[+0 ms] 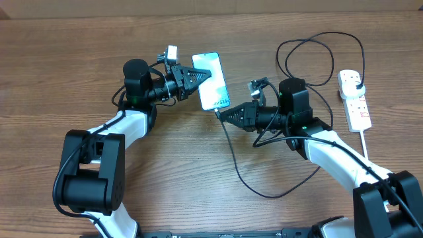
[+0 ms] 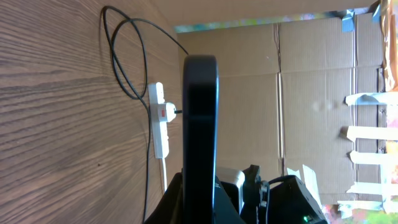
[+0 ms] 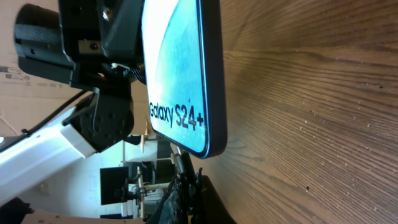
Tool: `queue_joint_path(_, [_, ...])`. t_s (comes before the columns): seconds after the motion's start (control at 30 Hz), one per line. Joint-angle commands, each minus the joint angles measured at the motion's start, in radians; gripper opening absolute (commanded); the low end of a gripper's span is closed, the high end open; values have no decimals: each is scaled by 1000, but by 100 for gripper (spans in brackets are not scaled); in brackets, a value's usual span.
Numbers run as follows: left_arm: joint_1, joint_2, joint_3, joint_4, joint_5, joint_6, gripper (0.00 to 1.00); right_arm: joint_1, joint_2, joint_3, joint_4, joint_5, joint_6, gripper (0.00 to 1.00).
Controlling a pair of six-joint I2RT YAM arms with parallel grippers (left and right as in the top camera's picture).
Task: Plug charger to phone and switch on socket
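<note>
My right gripper should keep hold of the plug and lower about 8 cm first, before it lets go, since the black sleeve slants below the phone's bottom edge (image 1: 216,108) (image 3: 180,145).
The phone (image 1: 211,80) reads "Galaxy S24+" on its light blue screen (image 3: 177,74). My left gripper (image 1: 195,78) is shut on its left edge and holds it up on its side; the left wrist view shows it edge-on (image 2: 200,124). My right gripper (image 1: 223,115) is shut on the small plug tip (image 3: 178,157) of the black charger cable (image 1: 234,162), right at the phone's bottom edge. The cable loops back to a white plug in the white socket (image 1: 355,99), which also shows in the left wrist view (image 2: 160,118).
A thick white cord (image 1: 365,142) runs from the socket toward the right front. The charger cable makes a large loop (image 1: 310,59) at the back right and another in front of my right arm. Cardboard walls (image 2: 298,93) stand behind the table.
</note>
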Motion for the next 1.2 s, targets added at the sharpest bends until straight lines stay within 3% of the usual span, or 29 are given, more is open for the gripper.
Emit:
queue_joint_path(0.0, [-2,1,17,8,18,0,4,19,5,2,-21,62,-43,4])
queue_joint_path(0.57, [25,1,17,8,0,2,4,40,5,2,-321,390,-215,4])
queue_joint_path(0.73, [25,1,17,8,2,5,4,79,5,2,-365,505,-215,11])
queue_joint_path(0.9, [27,1,17,8,2,5,4,100,5,3,-376,548,-215,35])
queue_joint_path(1.17, [79,1,17,7,2,4,4,260,5,6,-374,799,-332,43])
